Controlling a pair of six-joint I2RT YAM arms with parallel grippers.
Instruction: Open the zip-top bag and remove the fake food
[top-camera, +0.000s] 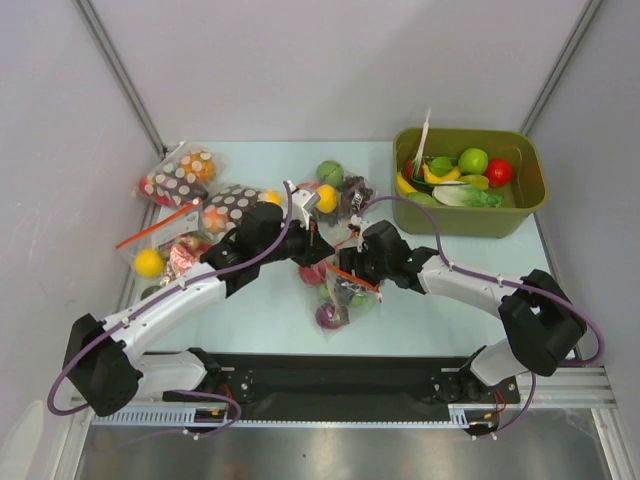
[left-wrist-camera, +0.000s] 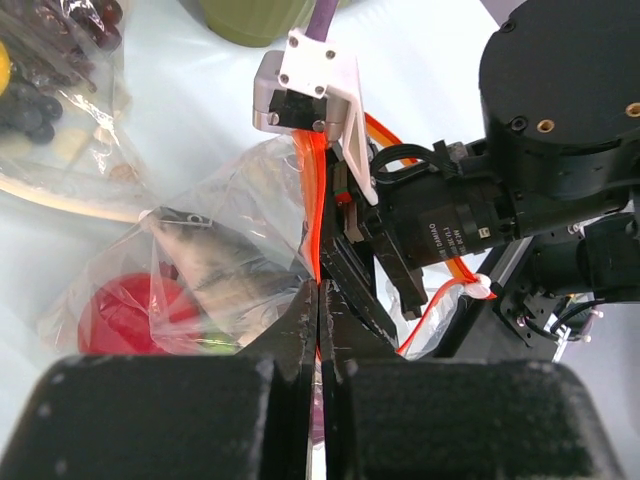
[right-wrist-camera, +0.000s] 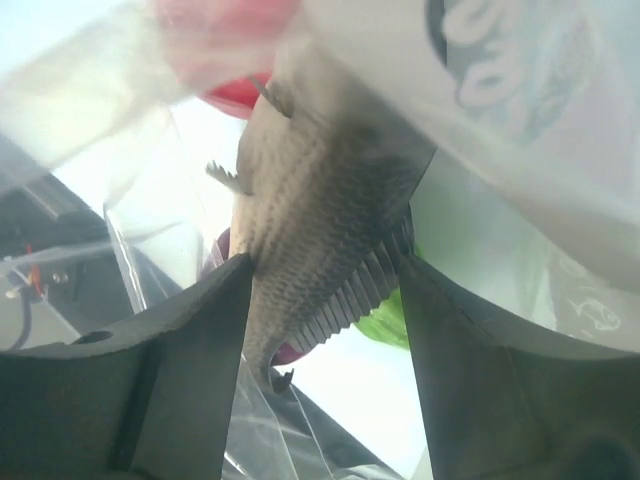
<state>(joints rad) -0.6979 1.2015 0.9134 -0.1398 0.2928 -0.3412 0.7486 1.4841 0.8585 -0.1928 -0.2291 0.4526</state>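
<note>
The head of the grey fish should stay free to work toward the opening, so my right gripper will grip the fish across its narrow tail end (right-wrist-camera: 293, 297).
The zip-top bag (top-camera: 338, 290) lies mid-table between the two grippers, its red-orange zip strip (left-wrist-camera: 312, 200) pulled up taut. My left gripper (left-wrist-camera: 320, 286) is shut on that strip, at the bag's left side in the top view (top-camera: 307, 243). My right gripper (top-camera: 346, 267) reaches in from the right. Its fingers (right-wrist-camera: 200, 330) sit open either side of the grey fish (right-wrist-camera: 310, 200), not yet closed on it. The red ball (left-wrist-camera: 125, 315) and the fish (left-wrist-camera: 215, 262) show through the plastic. A purple piece (top-camera: 329, 316) and a green piece (top-camera: 358, 298) lie at the bag's near end.
A green bin (top-camera: 470, 216) of toy food stands at the back right. Brown white-dotted bags (top-camera: 182, 178) and a clear bag with a yellow ball (top-camera: 150, 262) lie at the left. Just behind the grippers sits another bag with a green ball and grapes (top-camera: 343, 185).
</note>
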